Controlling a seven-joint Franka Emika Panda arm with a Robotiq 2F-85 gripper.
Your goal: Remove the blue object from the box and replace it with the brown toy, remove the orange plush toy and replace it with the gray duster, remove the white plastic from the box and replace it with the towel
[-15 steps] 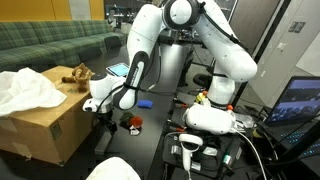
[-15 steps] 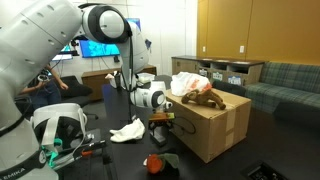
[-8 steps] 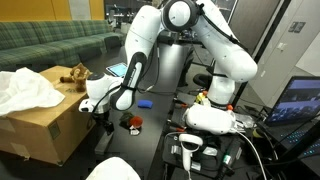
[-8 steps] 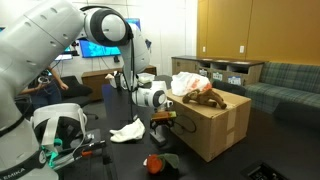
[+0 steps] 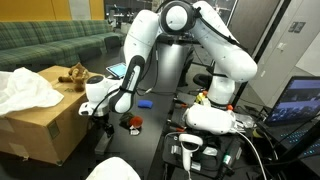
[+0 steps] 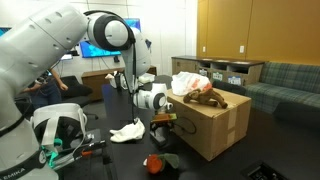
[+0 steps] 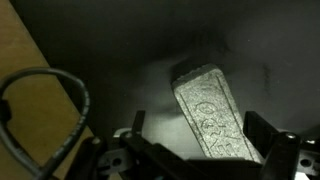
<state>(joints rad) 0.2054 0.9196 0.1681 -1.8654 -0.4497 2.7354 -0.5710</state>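
The robot's gripper isn't ready to close on the duster yet and should go lower first. The wrist view shows the gray duster between the gripper's fingers, which are above the duster's long, exposed top side (image 7: 214,115).
The gray duster (image 7: 212,115) lies on the dark surface, and in the wrist view it sits between my fingers. My gripper (image 7: 200,150) is open around it and hangs low beside the box (image 5: 40,125) in both exterior views (image 6: 165,122). The brown toy (image 5: 75,76) and the white plastic (image 5: 25,92) rest on top of the box (image 6: 215,125). Behind my arm the blue object (image 5: 145,102) lies flat. The orange plush toy (image 5: 132,123) sits on the dark surface near my gripper. A white towel (image 6: 130,130) is crumpled beside the arm.
The cardboard side of the box (image 7: 30,70) stands close on one side of my gripper, with a black cable (image 7: 60,90) looping in front of it. A lit tablet (image 5: 118,70) lies behind. A green sofa (image 5: 50,40) and a monitor (image 5: 300,100) border the area.
My arm has sunk slightly beside the box. The jaws have stayed open and nothing has been taken hold of.
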